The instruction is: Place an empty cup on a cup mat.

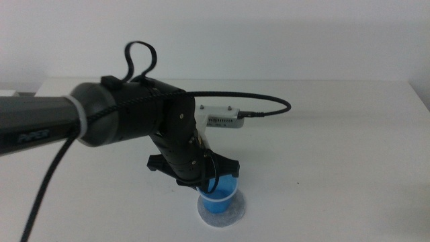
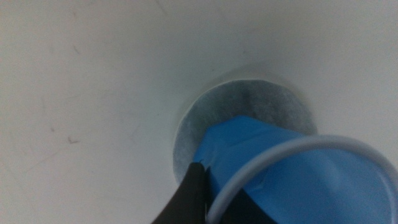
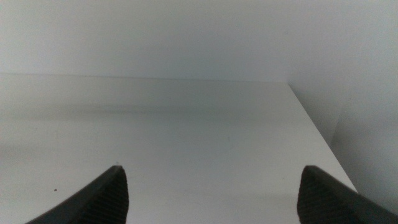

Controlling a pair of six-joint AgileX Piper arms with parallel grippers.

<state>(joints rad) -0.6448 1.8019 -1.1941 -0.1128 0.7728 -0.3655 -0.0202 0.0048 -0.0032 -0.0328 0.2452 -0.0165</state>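
The blue cup's base (image 1: 216, 210) meets the grey cup mat inside its edge and the cup would remain standing, so it is time to open my left gripper now.
My left gripper (image 1: 213, 187) reaches in from the left and is shut on the wall of the bright blue cup (image 1: 222, 199) near its rim. The cup is empty and stands with its base on or just above the round grey cup mat (image 1: 228, 216), near the table's front edge. In the left wrist view the cup (image 2: 292, 162) covers part of the mat (image 2: 249, 106), and the left gripper (image 2: 217, 196) pinches the whitish rim, one dark jaw outside it. My right gripper (image 3: 211, 193) is open and empty, out of the middle view.
The left arm's white wrist camera (image 1: 222, 118) and its black cable (image 1: 269, 101) arch above the cup. The white table (image 1: 336, 154) ends at a back edge by the wall. The right wrist view shows the table's side edge (image 3: 317, 134).
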